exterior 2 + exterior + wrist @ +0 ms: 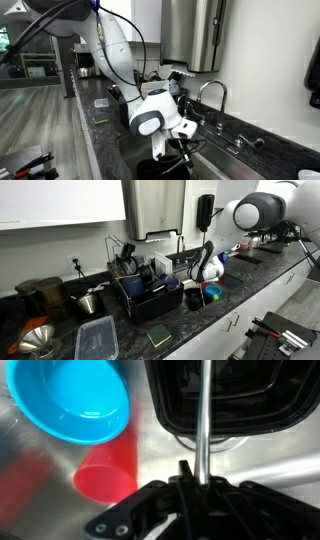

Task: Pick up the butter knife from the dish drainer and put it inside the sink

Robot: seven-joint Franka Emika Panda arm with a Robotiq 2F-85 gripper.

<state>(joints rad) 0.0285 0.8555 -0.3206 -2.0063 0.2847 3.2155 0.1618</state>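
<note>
The butter knife's body reaches across the black container's rim [234, 432] inside the sink, so the butter knife [203, 420] would settle there if I opened now. My gripper will open.
In the wrist view my gripper [195, 472] is shut on the butter knife [203, 420], a slim silver shaft that sticks out from the jaws over the steel sink [40, 470]. Below it lie a blue bowl [75, 400], a red cup [108, 472] and a black container [235, 395]. In both exterior views the gripper [205, 277] [175, 140] hangs low over the sink, beside the black dish drainer [140, 292]. The knife itself can be made out there as a thin silver shaft, reaching down from the gripper into the sink.
The faucet [210, 92] stands behind the sink. On the dark counter lie a clear plastic container [97, 338], a green sponge [158, 335], a metal funnel [35, 340] and a steel cup [90, 302]. A soap dispenser [205, 210] hangs on the wall.
</note>
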